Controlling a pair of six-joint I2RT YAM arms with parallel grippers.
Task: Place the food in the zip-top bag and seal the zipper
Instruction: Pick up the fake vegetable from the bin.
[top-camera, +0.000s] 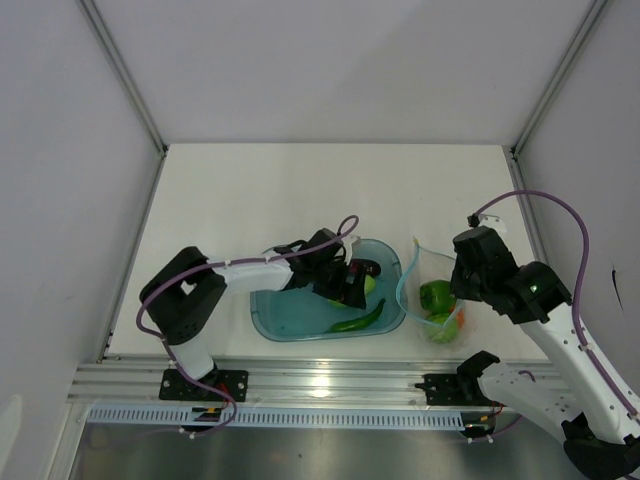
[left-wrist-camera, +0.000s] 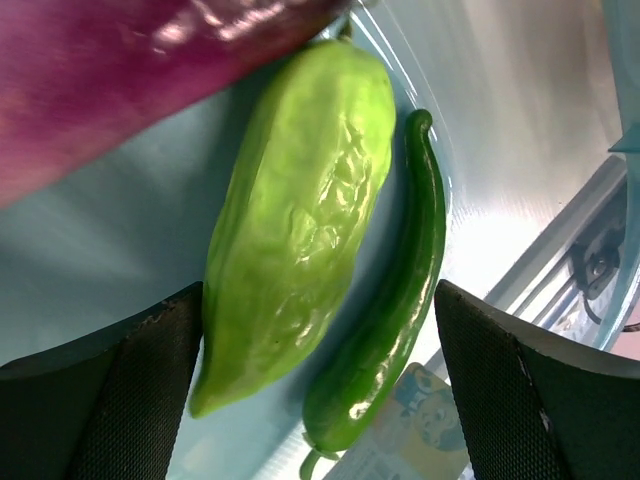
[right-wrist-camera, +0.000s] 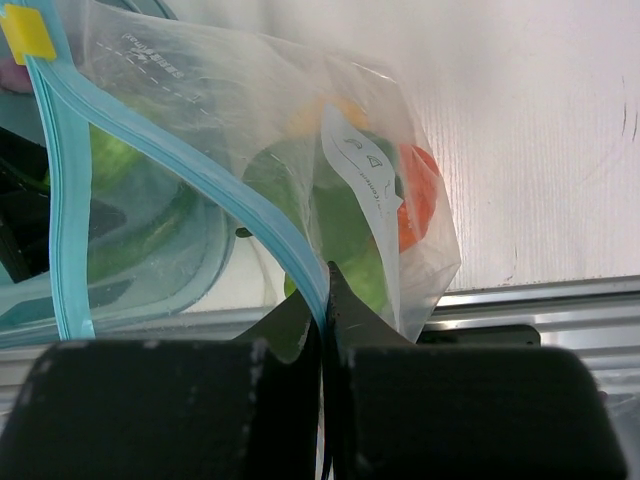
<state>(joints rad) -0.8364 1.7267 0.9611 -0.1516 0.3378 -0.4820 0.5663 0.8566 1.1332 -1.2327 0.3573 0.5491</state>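
The left gripper should next grab the pale green cucumber (left-wrist-camera: 300, 220) across its sides near the stemless end (left-wrist-camera: 271, 307), so the cucumber's stem end stays free to go into the zip-top bag first.
My left gripper (left-wrist-camera: 318, 400) is open, low inside the blue tub (top-camera: 275, 318), its fingers on either side of the pale green cucumber (left-wrist-camera: 300, 220) and the dark green chili (left-wrist-camera: 395, 310). The purple eggplant (left-wrist-camera: 120, 70) lies just beyond them. My right gripper (right-wrist-camera: 325, 290) is shut on the teal zipper (right-wrist-camera: 180, 160) of the clear zip-top bag (right-wrist-camera: 250, 110) and holds its mouth open. The bag (top-camera: 432, 290) stands right of the tub with a green bell pepper (top-camera: 436, 297), a green fruit and an orange-red piece (right-wrist-camera: 418, 195) inside.
The blue tub's rim (left-wrist-camera: 560, 240) runs close on the right of the left gripper. A metal rail (top-camera: 320, 375) runs along the table's near edge. White walls enclose the left, back and right of the table.
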